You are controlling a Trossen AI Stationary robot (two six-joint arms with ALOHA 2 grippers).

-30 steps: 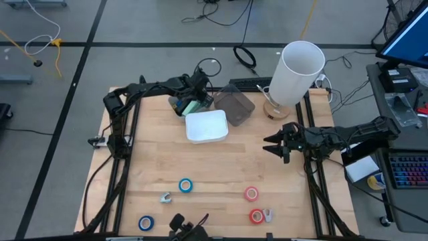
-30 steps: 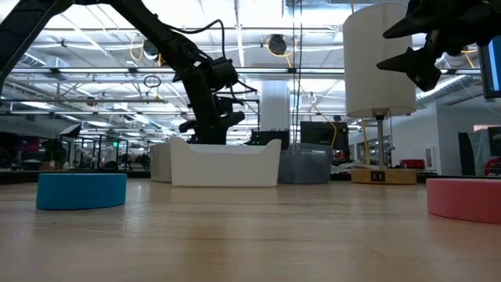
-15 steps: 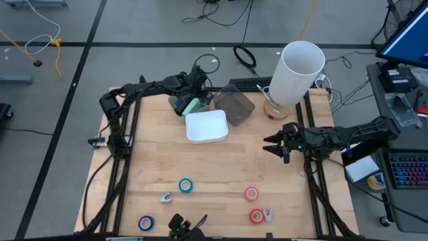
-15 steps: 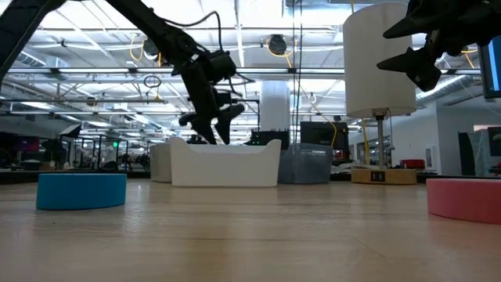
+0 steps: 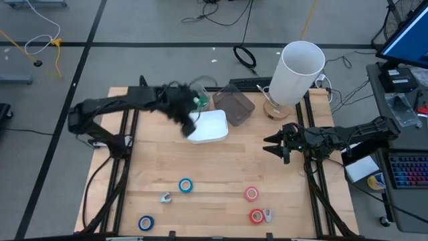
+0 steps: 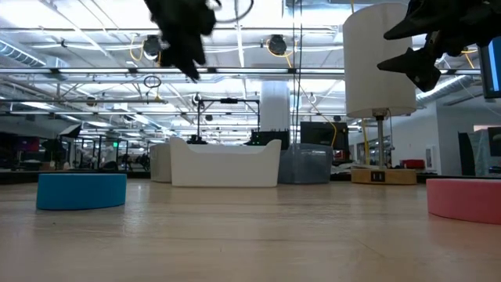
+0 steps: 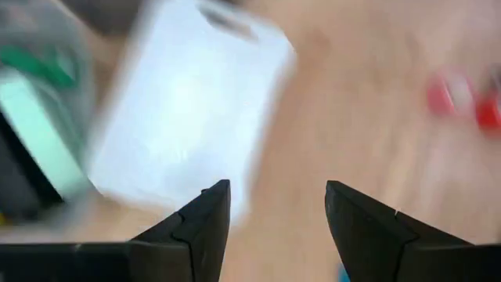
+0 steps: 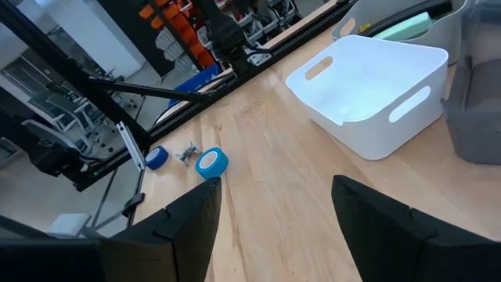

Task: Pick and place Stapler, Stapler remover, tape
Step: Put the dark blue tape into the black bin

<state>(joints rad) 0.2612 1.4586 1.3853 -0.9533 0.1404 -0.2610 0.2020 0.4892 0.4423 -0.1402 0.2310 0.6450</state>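
My left gripper grabs the darker blue tape roll by its ring side next, to place it in the dark grey bin [image 5: 234, 105].
The green stapler [image 5: 198, 102] lies in a clear bin [image 5: 192, 99] at the far side and also shows in the left wrist view [image 7: 39, 129]. Two blue tape rolls [image 5: 185, 185] [image 5: 146, 222] and two red ones [image 5: 251, 194] [image 5: 256, 215] lie flat on the near part of the table. A small metal stapler remover [image 5: 164, 197] lies beside the blue rolls. My left gripper [image 5: 187, 120] [image 7: 278, 188] hangs open and high above the left rim of the white bin [image 5: 208, 126], holding nothing. My right gripper [image 5: 271, 144] [image 8: 278, 188] waits open at the right.
A dark grey bin [image 5: 235, 107] stands right of the clear one. A tall white cylinder on a wooden base [image 5: 299, 70] stands at the far right corner. A second small metal piece [image 5: 268, 215] lies by the nearest red roll. Bare wood lies between the bins and the rolls.
My left gripper has opened over the clear bin. It has then risen quickly and drawn back toward the table's near-left, tipping more steeply downward, and now hangs over the white bin's left rim. The stapler stays in the clear bin.
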